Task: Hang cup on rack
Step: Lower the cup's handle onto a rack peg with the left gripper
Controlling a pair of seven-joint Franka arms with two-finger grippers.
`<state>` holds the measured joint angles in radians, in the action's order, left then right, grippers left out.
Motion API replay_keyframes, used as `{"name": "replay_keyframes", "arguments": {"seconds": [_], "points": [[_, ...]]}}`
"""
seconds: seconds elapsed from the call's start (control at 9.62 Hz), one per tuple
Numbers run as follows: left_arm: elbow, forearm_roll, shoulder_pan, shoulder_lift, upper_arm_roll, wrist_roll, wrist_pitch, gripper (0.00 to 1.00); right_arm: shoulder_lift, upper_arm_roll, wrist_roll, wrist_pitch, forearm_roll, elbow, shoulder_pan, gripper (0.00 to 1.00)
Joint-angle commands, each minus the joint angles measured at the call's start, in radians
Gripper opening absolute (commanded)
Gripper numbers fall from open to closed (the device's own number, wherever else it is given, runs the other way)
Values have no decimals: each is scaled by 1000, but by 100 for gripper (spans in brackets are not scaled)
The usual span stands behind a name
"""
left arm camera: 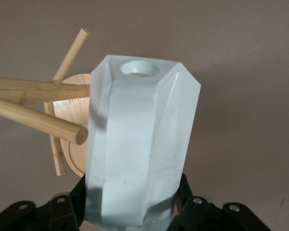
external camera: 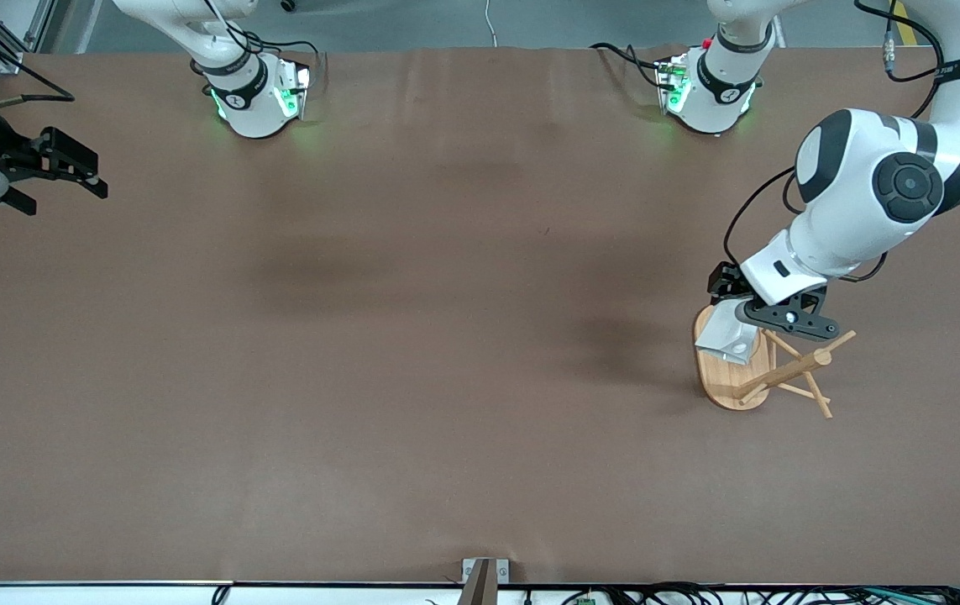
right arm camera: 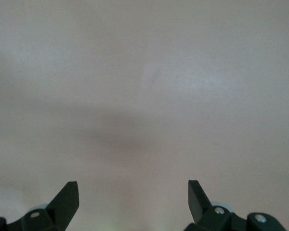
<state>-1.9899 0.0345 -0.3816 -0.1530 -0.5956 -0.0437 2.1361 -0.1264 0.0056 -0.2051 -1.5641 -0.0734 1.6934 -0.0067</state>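
Observation:
My left gripper needs to move the cup's handle about 6 cm across, onto the peg, and about 2 cm down before it opens to let go of the cup, because right now the cup's handle is beside the peg's tip (left arm camera: 80, 135).
My left gripper (external camera: 738, 323) is shut on the white faceted cup (external camera: 727, 334) and holds it over the rack's oval base (external camera: 719, 378), beside the central post. The bamboo rack (external camera: 790, 370) stands toward the left arm's end of the table. In the left wrist view the cup (left arm camera: 139, 144) fills the middle, its handle hole at the end away from the jaws, and a rack peg (left arm camera: 38, 118) ends right beside its wall. My right gripper (external camera: 76, 172) is open and empty and waits at the right arm's end; its fingertips (right arm camera: 67, 197) show over bare table.
The brown table (external camera: 412, 336) carries nothing else. The two arm bases (external camera: 257, 92) stand along its edge farthest from the front camera. A small metal bracket (external camera: 484, 576) sits at the nearest edge.

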Motion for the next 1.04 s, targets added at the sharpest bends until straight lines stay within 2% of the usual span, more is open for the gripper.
{"name": "replay_keyframes", "arguments": {"seconds": [0.0,0.42,0.83,0.94], "points": [[-23,-16,-22,-11,-6,-34,16,2,-9,2,29,-2,32,-35,8,100],[-23,-16,-74,-19,-4,-114,16,2,50,5,104,10,32,-122,11,100],[8,-13,-125,-97,-6,-156,18,4,63,5,90,6,41,-123,4,100],[25,-13,-125,-118,-6,-156,18,26,68,4,90,1,38,-123,1,100]]}}
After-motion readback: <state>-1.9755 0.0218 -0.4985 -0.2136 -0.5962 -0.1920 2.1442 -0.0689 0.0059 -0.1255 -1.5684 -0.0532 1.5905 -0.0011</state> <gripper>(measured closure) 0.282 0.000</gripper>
